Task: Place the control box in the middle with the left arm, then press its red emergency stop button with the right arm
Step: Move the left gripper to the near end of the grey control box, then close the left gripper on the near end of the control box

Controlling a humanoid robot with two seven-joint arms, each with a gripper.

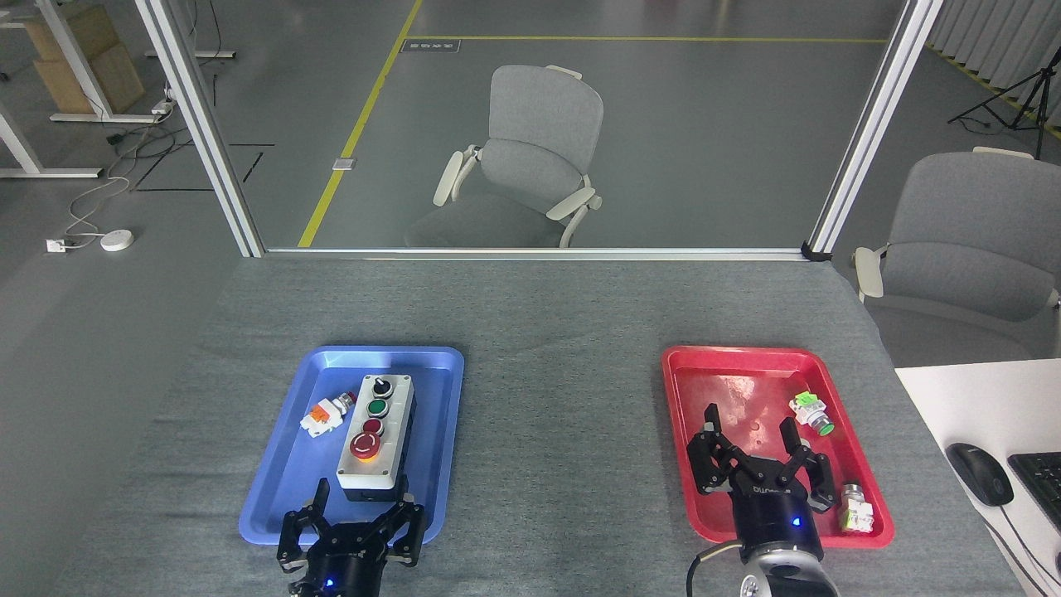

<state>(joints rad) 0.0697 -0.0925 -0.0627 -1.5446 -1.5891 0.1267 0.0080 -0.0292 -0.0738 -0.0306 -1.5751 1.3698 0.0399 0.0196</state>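
Note:
Next, my left gripper grabs the control box by its emergency stop button end [368, 477] to put the control box in the middle.
The control box [375, 436], light grey on a black base, lies lengthwise in the blue tray [290, 497]. Its red emergency stop button [364, 446], a round cap on a yellow ring, sits at the near end, behind it a small dark-red, a green and a black knob. My left gripper [362, 496] is open just in front of the box's near end, fingers spread a little wider than the box, holding nothing. Over the near part of the red tray [680, 398] my right gripper [748, 427] stands open and empty.
A loose white-orange part [325, 414] lies in the blue tray left of the box. In the red tray lie a green-tipped part [811, 413] and a white-green part [855, 507]. Between the trays is bare grey table [555, 414]. A mouse [979, 473] sits on a white desk at right.

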